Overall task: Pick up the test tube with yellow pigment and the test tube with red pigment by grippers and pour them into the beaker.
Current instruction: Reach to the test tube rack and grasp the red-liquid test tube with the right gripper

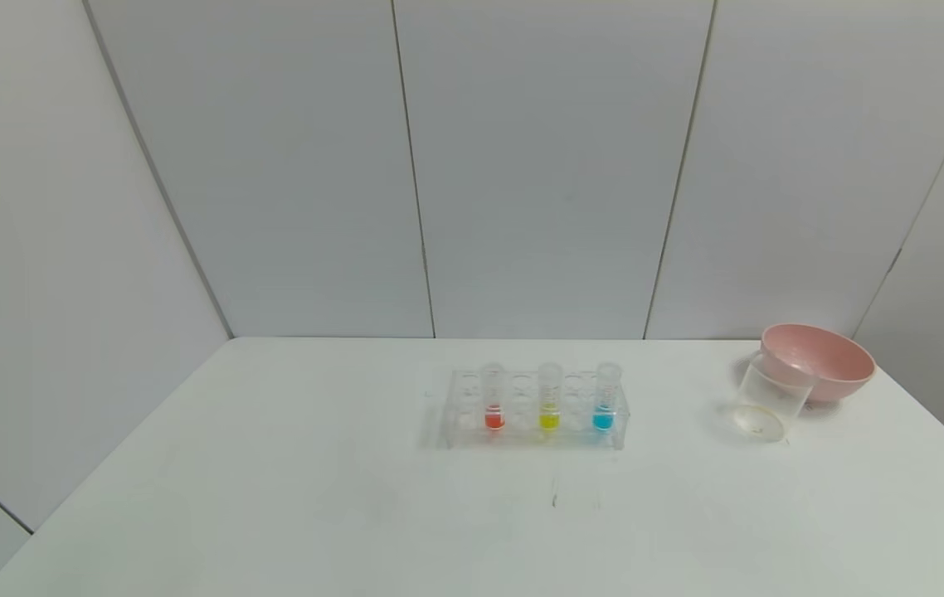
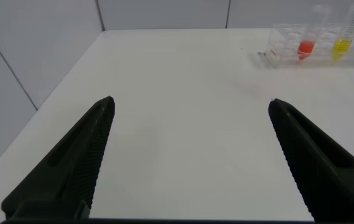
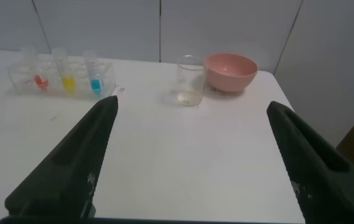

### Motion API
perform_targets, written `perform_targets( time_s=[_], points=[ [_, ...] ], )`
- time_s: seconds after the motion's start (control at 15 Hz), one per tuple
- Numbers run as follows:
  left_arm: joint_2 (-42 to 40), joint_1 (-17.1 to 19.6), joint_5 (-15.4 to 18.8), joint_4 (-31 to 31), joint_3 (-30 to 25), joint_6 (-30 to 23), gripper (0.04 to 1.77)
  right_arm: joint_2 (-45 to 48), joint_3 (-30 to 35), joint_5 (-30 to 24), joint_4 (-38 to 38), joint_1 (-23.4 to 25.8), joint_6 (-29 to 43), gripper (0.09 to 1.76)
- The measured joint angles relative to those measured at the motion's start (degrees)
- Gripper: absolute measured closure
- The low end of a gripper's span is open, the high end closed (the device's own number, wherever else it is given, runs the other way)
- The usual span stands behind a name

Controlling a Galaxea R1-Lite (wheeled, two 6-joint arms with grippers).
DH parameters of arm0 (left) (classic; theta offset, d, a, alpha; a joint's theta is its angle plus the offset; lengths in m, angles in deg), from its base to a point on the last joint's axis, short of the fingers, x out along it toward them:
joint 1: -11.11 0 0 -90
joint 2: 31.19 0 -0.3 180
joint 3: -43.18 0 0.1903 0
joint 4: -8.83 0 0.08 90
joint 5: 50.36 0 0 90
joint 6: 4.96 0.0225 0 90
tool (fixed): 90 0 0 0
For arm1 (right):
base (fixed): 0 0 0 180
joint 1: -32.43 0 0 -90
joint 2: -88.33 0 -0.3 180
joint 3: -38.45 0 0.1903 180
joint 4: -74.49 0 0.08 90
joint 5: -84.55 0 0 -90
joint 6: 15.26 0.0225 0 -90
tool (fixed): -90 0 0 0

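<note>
The clear rack closes around the lower half of the red-pigment test tube, so the robot's right gripper will next grab its upper end under the test tube's rim (image 1: 493, 381) (image 3: 30, 56) to pour it.
A clear rack (image 1: 534, 410) stands mid-table holding the red-pigment test tube (image 1: 493, 398), the yellow-pigment test tube (image 1: 549, 398) and a blue-liquid tube (image 1: 605, 398), all upright. The clear beaker (image 1: 769, 402) stands to the right, touching the pink bowl. Neither gripper shows in the head view. My left gripper (image 2: 190, 106) is open and empty over bare table, with the red tube (image 2: 305, 43) and the yellow tube (image 2: 341, 40) far off. My right gripper (image 3: 192, 107) is open and empty, short of the beaker (image 3: 190, 81); the red tube (image 3: 40, 78) and the yellow tube (image 3: 68, 79) stand farther away.
A pink bowl (image 1: 818, 361) sits at the back right near the table's right edge, also seen in the right wrist view (image 3: 230, 70). Grey wall panels close the back and left. The white table (image 1: 314, 497) has bare surface in front of the rack.
</note>
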Motion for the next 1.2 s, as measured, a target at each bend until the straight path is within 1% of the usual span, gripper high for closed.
perform_targets(
  time_s=[0.13, 0.2, 0.4, 0.53, 0.67, 0.73, 0.93, 1.07, 1.2],
  points=[
    [0.00, 0.00, 0.00, 0.00, 0.00, 0.00, 0.05, -10.07, -6.85, -0.73, 1.73, -0.15, 1.12, 0.14],
    [0.00, 0.00, 0.00, 0.00, 0.00, 0.00, 0.05, -15.74, -9.67, -0.95, 3.75, -0.48, 1.77, 0.14],
    [0.00, 0.00, 0.00, 0.00, 0.00, 0.00, 0.05, -34.35, -15.92, -1.30, 14.45, -2.67, 2.93, 0.14],
    [0.00, 0.00, 0.00, 0.00, 0.00, 0.00, 0.05, -45.76, -18.30, 0.57, 23.72, -7.20, 3.41, 0.14],
    [0.00, 0.00, 0.00, -0.02, 0.00, 0.00, 0.05, -55.74, -19.85, 5.63, 31.85, -16.42, 3.68, 0.14],
    [0.00, 0.00, 0.00, 0.00, 0.00, 0.02, 0.05, -59.95, -20.37, 9.35, 34.84, -21.60, 3.74, 0.14],
    [0.00, 0.00, 0.00, 0.00, 0.00, 0.00, 0.05, -70.79, -21.93, 21.20, 42.83, -34.89, 3.88, 0.14],
    [0.00, 0.00, 0.00, 0.00, 0.00, 0.00, 0.05, -77.68, -23.42, 28.29, 47.86, -41.72, 3.96, 0.14],
    [0.00, 0.00, 0.00, 0.00, 0.00, 0.00, 0.05, -83.94, -25.84, 35.11, 52.44, -46.32, 4.71, 0.14]
  ],
)
